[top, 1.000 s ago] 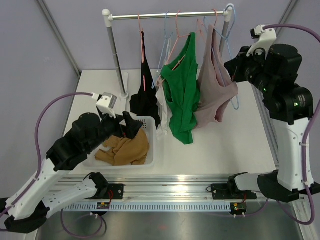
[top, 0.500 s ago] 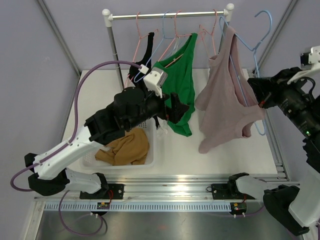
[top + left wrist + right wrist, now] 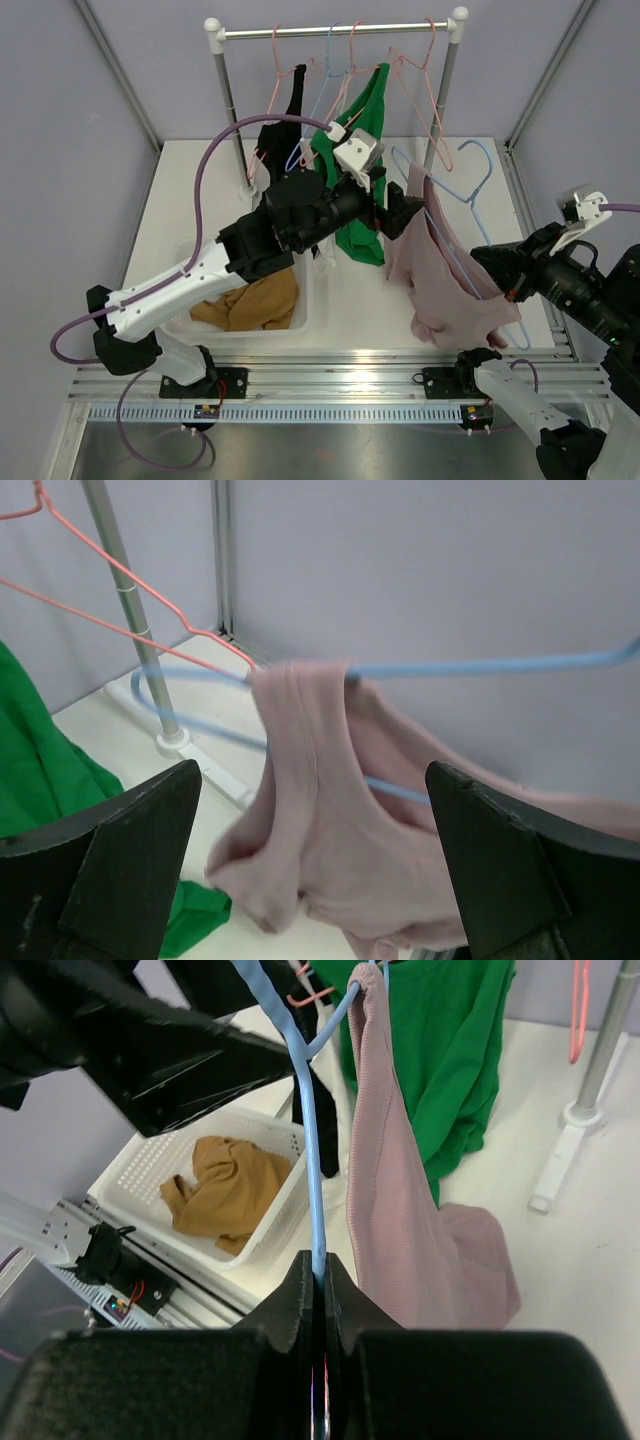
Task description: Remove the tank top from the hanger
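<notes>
A gap shows between my left gripper's fingers and the fabric, so it is too early to close. It should move about 7 cm down and about 3 cm outward to the strap first, then close on it.
The dusty-pink tank top hangs on a light blue hanger, off the rail and low over the right side of the table. My right gripper is shut on the hanger's blue wire, with the pink fabric draped just left of my jaws. My left gripper is open, its fingers wide but still short of the tank top's strap and upper body, without touching them. In the left wrist view the gripper faces the hanger, which runs through the strap.
The clothes rail at the back carries a green garment, a black garment and empty pink hangers. A white basket at the front left holds a brown garment. The rail's right post stands behind the pink top.
My right arm has pulled the blue hanger and pink top off the rail, down toward the front right. My left arm rose from the basket and swung right toward the top's strap.
</notes>
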